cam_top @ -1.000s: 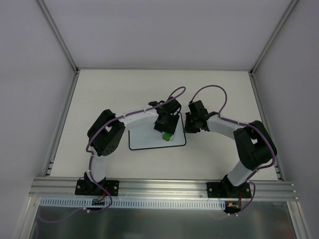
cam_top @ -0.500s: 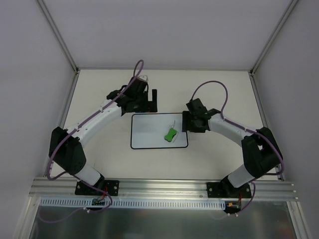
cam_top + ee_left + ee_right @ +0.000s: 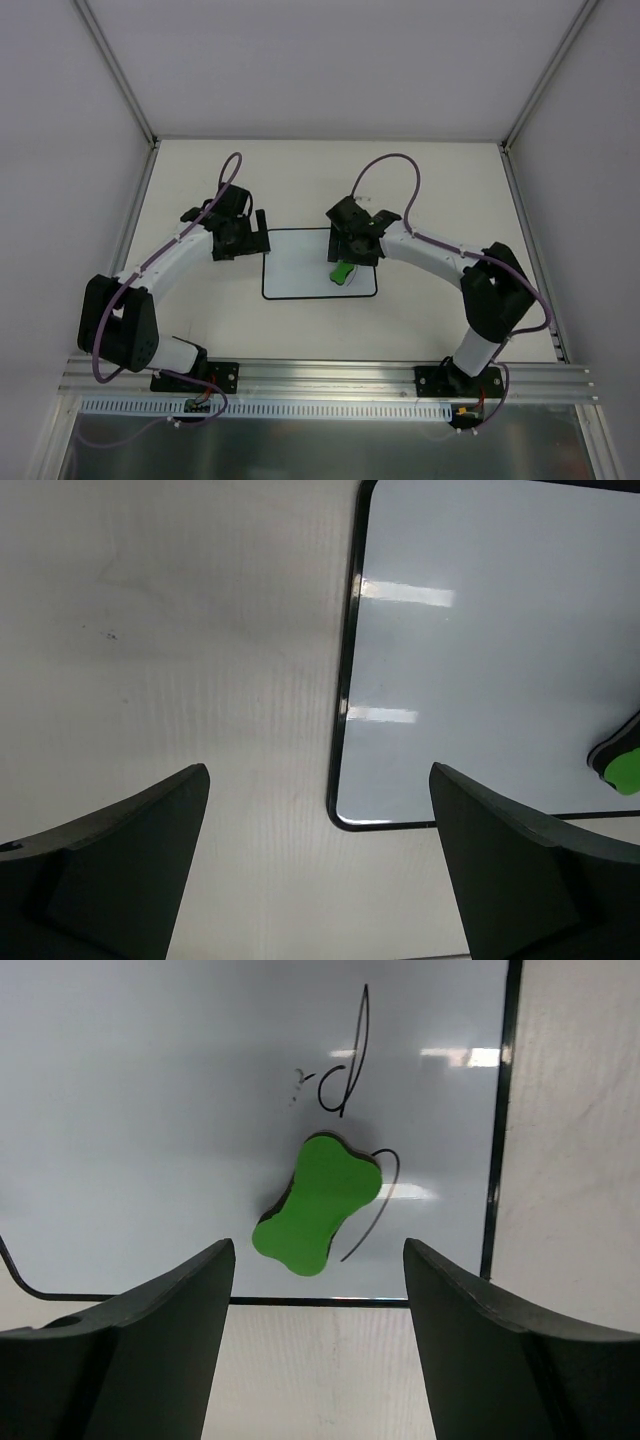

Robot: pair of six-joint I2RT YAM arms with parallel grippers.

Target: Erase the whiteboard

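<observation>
The robot's right gripper will next pick up the green eraser across its narrow middle [image 3: 342,273] [image 3: 317,1206] and keep the eraser's dark bottom flat on the whiteboard to erase.
The whiteboard [image 3: 300,275] lies flat mid-table, white with a thin black rim. Dark handwriting [image 3: 345,1080] marks its right part. A small green eraser [image 3: 342,271] rests loose on the board beside the strokes. My right gripper [image 3: 348,252] hovers over that part of the board, open, and the eraser [image 3: 315,1205] shows just ahead of its spread fingers [image 3: 180,1320], untouched. My left gripper [image 3: 260,238] is open at the board's left edge. In the left wrist view the board's corner [image 3: 345,818] lies between the wide jaws, with the eraser [image 3: 625,770] at the far right.
White enclosure walls stand left, right and behind the table [image 3: 450,190]. An aluminium rail [image 3: 320,375] carrying both arm bases runs along the near edge. Purple cables [image 3: 385,165] loop above each forearm.
The left gripper let go of the eraser on the board, swung away behind it, then came to the board's left edge. The right gripper opened and moved from the right rim over the eraser.
</observation>
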